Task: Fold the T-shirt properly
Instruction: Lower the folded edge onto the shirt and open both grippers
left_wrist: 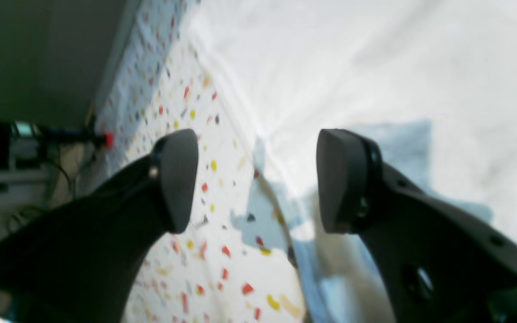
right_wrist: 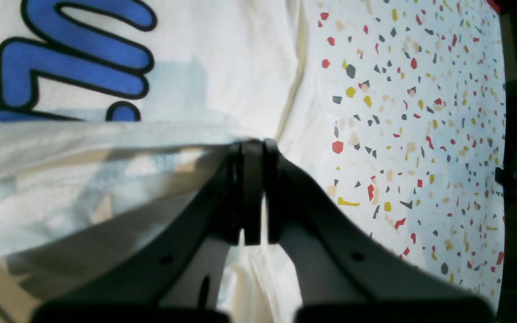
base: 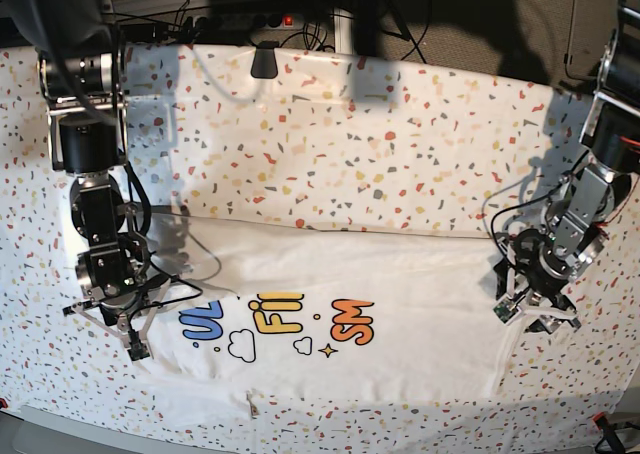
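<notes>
I need to open my right gripper now. The fabric fold (right_wrist: pixel 186 132) in my fingers hangs over the lettered shirt front, so the fold would settle there.
The white T-shirt (base: pixel 400 274) lies flat across the near half of the table, with its coloured lettering (base: pixel 275 319) facing up. My right gripper (base: pixel 133 342) is at the shirt's left edge. In the right wrist view it (right_wrist: pixel 254 150) is shut on a lifted fold of the white shirt fabric (right_wrist: pixel 83 179), with blue letters (right_wrist: pixel 79 54) beyond it. My left gripper (base: pixel 520 312) is at the shirt's right edge. In the left wrist view it (left_wrist: pixel 256 179) is open, and its jaws straddle the shirt's edge (left_wrist: pixel 285 215) just above the cloth.
The speckled confetti tablecloth (base: pixel 350 144) covers the whole table. A black clip (base: pixel 265 62) sits at the far edge, with cables behind it. A red clamp (base: pixel 600 421) holds the cloth at the front right corner. The table's front edge (base: pixel 300 429) runs close below the shirt.
</notes>
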`<action>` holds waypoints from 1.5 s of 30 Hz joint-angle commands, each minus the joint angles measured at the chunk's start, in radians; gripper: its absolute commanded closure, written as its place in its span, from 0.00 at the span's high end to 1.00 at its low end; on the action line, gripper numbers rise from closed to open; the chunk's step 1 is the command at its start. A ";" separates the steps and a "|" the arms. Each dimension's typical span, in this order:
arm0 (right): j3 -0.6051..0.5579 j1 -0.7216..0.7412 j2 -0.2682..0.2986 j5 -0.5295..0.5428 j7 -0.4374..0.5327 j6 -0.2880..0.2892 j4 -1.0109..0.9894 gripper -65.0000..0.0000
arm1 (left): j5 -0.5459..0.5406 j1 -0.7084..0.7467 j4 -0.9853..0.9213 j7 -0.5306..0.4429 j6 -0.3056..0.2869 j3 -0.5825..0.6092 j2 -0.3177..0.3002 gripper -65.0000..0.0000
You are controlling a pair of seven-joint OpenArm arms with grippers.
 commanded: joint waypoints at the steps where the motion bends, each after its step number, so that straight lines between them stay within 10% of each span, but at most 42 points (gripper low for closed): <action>1: 0.006 0.036 0.011 -0.011 0.031 -0.010 0.015 0.00 | -0.008 -0.033 0.012 -0.013 0.019 -0.008 -0.011 0.62; 6: 0.006 0.036 0.011 -0.019 0.065 -0.010 0.015 0.00 | -0.007 -0.033 0.012 -0.013 0.019 -0.008 -0.011 0.62; 11: 0.006 0.037 0.011 -0.030 0.145 -0.010 0.015 0.51 | -0.008 -0.033 0.012 -0.013 0.019 -0.008 -0.011 0.62; 14: 0.006 0.037 0.011 -0.067 0.158 -0.011 0.015 0.62 | -0.007 -0.033 0.012 -0.013 0.019 -0.008 -0.011 0.62; 21: 0.006 0.039 0.027 -0.018 0.091 0.003 0.021 0.62 | -0.110 -0.033 0.012 -0.013 0.019 -0.008 -0.012 0.62; 34: 0.002 0.035 0.243 0.387 -0.213 0.485 0.281 0.62 | -0.040 -0.005 0.163 0.204 -0.009 -0.007 -0.037 0.62; 38: -0.049 0.035 0.336 0.545 -0.351 0.485 0.354 0.57 | -0.040 0.048 0.322 0.286 -0.153 -0.007 -0.079 0.62; 45: -0.270 0.035 0.468 0.701 -0.541 0.485 0.460 0.53 | -0.022 0.175 0.591 0.442 -0.200 -0.007 -0.119 0.62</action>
